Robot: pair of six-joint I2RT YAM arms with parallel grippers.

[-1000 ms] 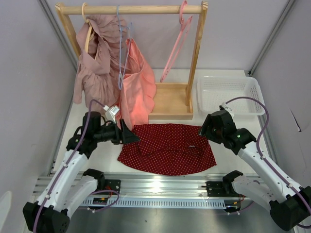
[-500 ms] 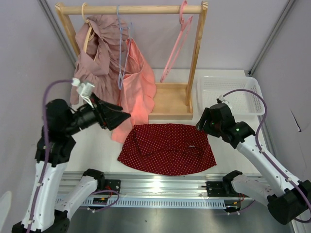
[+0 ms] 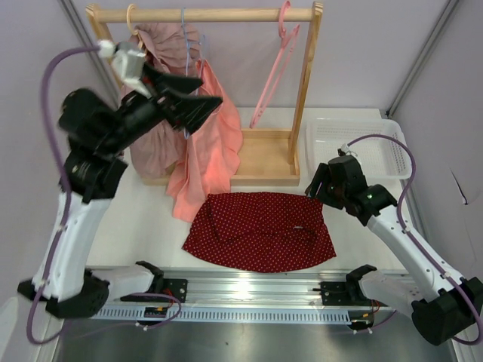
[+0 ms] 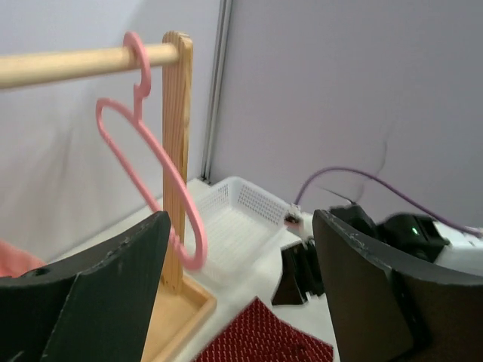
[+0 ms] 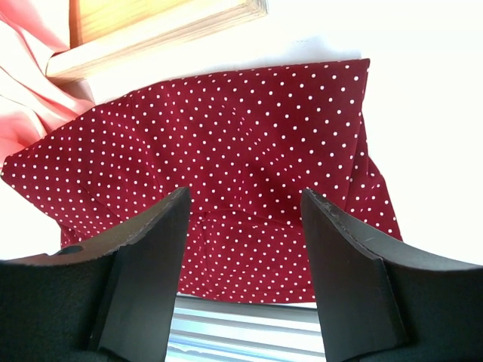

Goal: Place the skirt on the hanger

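My left gripper grabs the pink hanger by its near sloping arm (image 3: 269, 81) next, so the hanger's far end stays free to enter the skirt (image 3: 260, 230).
The skirt (image 3: 260, 230), dark red with white dots, lies spread flat on the table near the front edge. It fills the right wrist view (image 5: 226, 136), and a corner of it shows in the left wrist view (image 4: 264, 343). The hanger (image 3: 273, 72), thin and pink, hangs by its hook at the right end of the rack bar (image 4: 162, 173). My left gripper (image 3: 211, 94) (image 4: 240, 219) is raised to about bar height, open and empty, and faces the hanger from the left. My right gripper (image 3: 317, 188) (image 5: 245, 194) hovers open over the skirt's right edge, holding nothing.
A wooden rack (image 3: 204, 13) stands at the back on a tray base (image 3: 264, 158). A dusty-pink garment (image 3: 151, 154), a light blue hanger (image 3: 185, 60) and a salmon-pink garment (image 3: 215, 143) hang on its left half. A white basket (image 3: 355, 143) sits at the right.
My left arm rose from the skirt's left edge up to the rack bar and its jaws widened. The right gripper shifted slightly. The skirt stayed put.
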